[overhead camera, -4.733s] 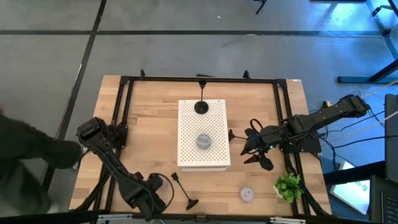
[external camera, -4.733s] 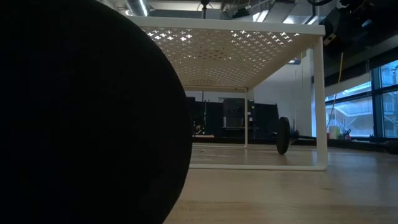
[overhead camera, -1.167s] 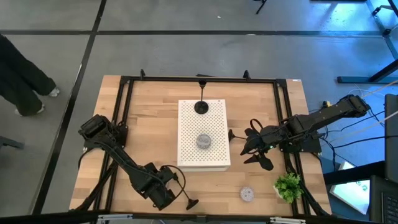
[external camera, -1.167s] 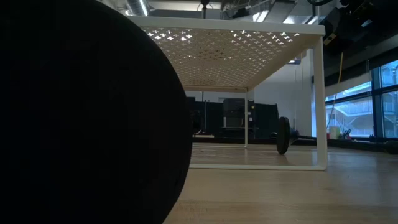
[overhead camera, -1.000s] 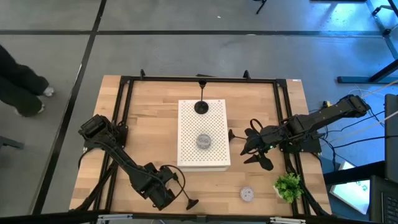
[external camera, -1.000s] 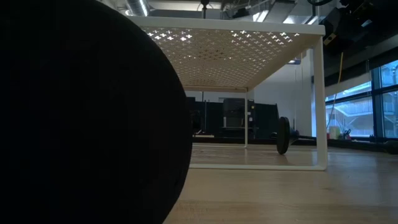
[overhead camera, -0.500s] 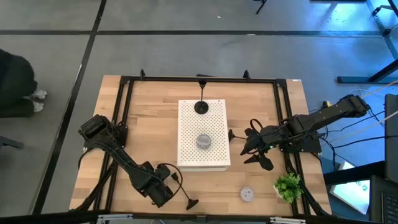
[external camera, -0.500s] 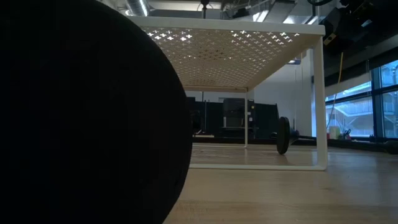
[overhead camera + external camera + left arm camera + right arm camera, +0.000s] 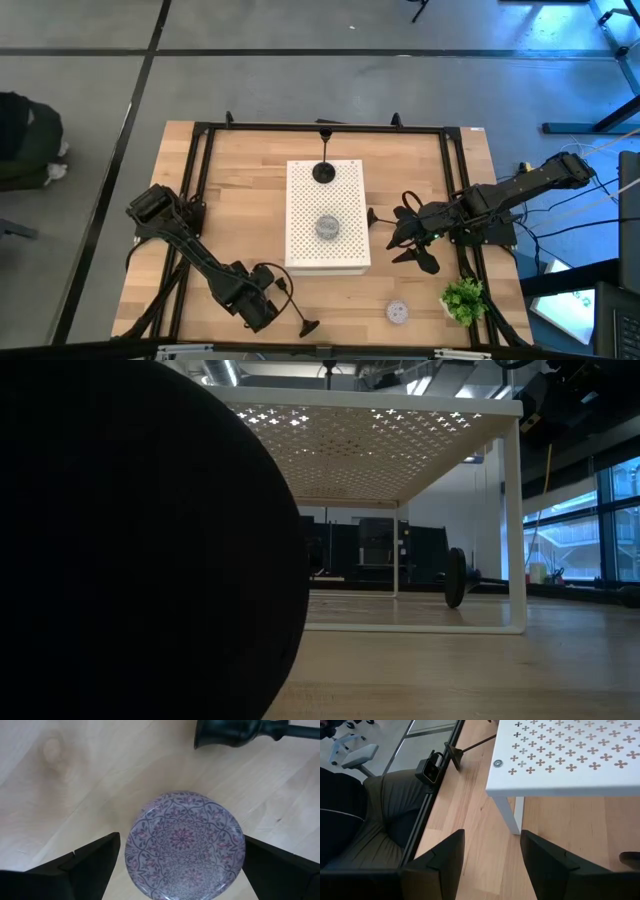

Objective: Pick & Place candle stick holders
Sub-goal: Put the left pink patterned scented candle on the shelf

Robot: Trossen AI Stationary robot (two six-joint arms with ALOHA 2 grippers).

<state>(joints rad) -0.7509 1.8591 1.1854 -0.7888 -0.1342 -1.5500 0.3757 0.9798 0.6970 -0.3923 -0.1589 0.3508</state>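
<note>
My left gripper closes on the lavender patterned puck next, since its fingers reach down on either side of the puck.
A lavender patterned puck (image 9: 186,851) lies flat on the wood near the table's front left. My left gripper (image 9: 181,840) (image 9: 258,298) points down over it, open, one finger on each side and clear of it. Just to its right a black candle stick holder (image 9: 296,306) lies on its side, its round base (image 9: 150,540) filling much of the low view. Another black holder (image 9: 324,170) stands upright on the white board (image 9: 350,190), with a grey puck (image 9: 328,227) nearer the front. My right gripper (image 9: 492,834) (image 9: 400,238) hangs open right of the board.
A pale puck (image 9: 397,312) and a small green plant (image 9: 463,298) sit at the front right. A black disc (image 9: 455,575) stands on edge beyond the board's legs. A black frame (image 9: 200,130) rims the table. A person in dark clothes (image 9: 25,135) stands off the left side.
My left gripper has come down a little over the lavender puck, still open. The person beside the table's left side has shifted. The right arm and the holders have kept still.
</note>
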